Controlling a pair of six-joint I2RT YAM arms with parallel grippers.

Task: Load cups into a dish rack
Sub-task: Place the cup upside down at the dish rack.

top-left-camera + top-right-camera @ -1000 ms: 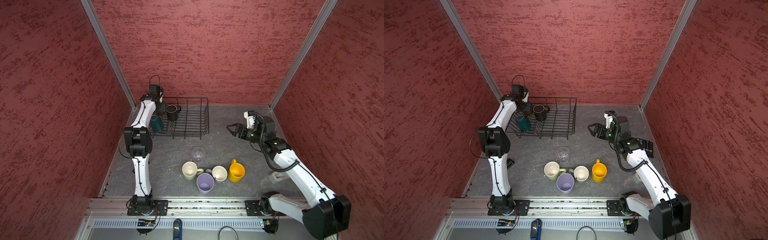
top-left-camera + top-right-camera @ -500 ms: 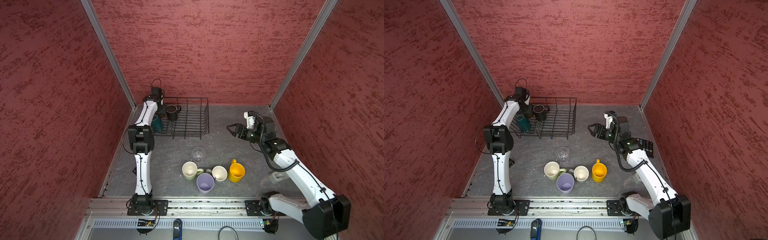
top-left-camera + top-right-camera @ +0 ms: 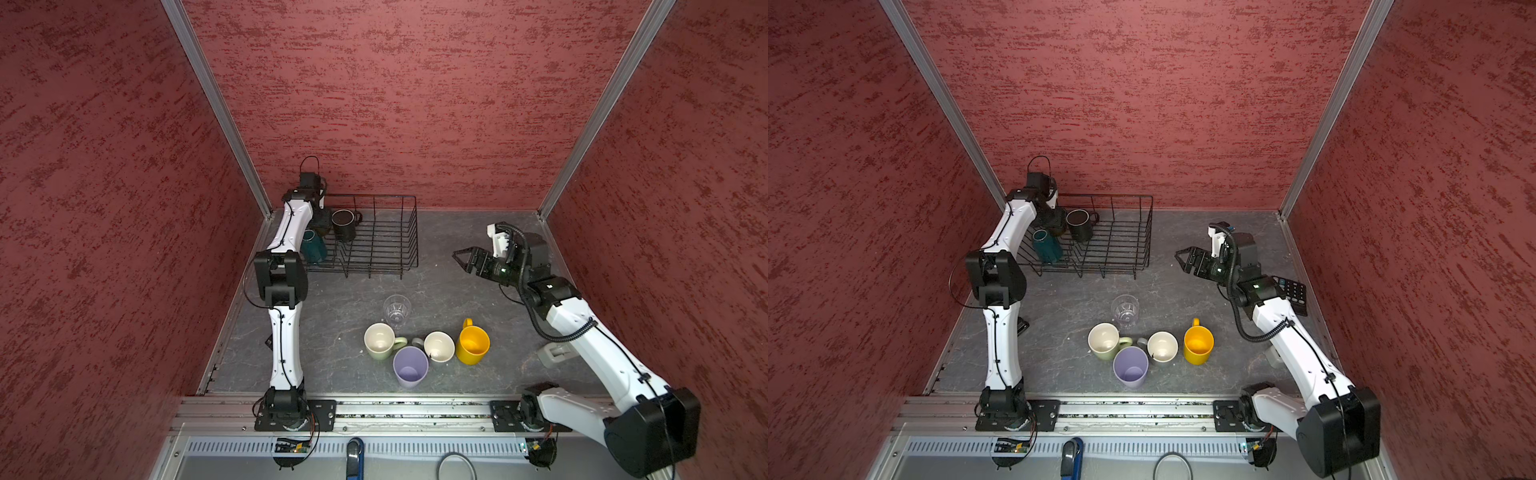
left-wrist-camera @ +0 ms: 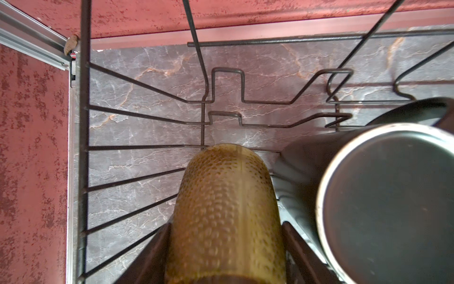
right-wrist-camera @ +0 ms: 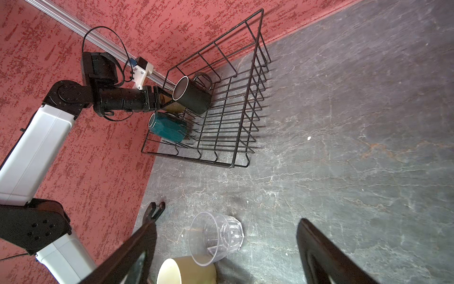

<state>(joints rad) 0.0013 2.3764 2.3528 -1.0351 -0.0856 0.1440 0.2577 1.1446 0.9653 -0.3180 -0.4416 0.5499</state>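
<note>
The amber-brown tumbler is low between the rack's side wires and the black mug and would land in the rack, so my left gripper opens now.
The black wire dish rack [image 3: 386, 249] stands at the back left, holding a black mug [image 3: 344, 224] and a teal mug [image 3: 312, 246]. My left gripper [image 5: 167, 100] reaches into the rack's back left corner beside the black mug [image 4: 383, 196]. It is shut on the amber-brown tumbler [image 4: 226, 209]. My right gripper [image 3: 459, 257] hangs open above the table to the right of the rack. Near the front stand the clear ribbed glass [image 3: 397, 309], pale green mug [image 3: 379, 340], lilac tumbler [image 3: 410, 366], grey mug [image 3: 439, 347] and yellow mug [image 3: 472, 345]. The right wrist view looks down on the glass [image 5: 216, 237].
A black calculator [image 3: 1291, 291] lies by the right wall, partly under my right arm. A grey object [image 3: 555, 353] sits beside that arm. A small black object [image 3: 1021, 326] lies by the left wall. Red walls close in three sides.
My left arm has shifted slightly over the rack's back left corner with the tumbler still in its grip. The right arm and the cups on the table have not moved.
</note>
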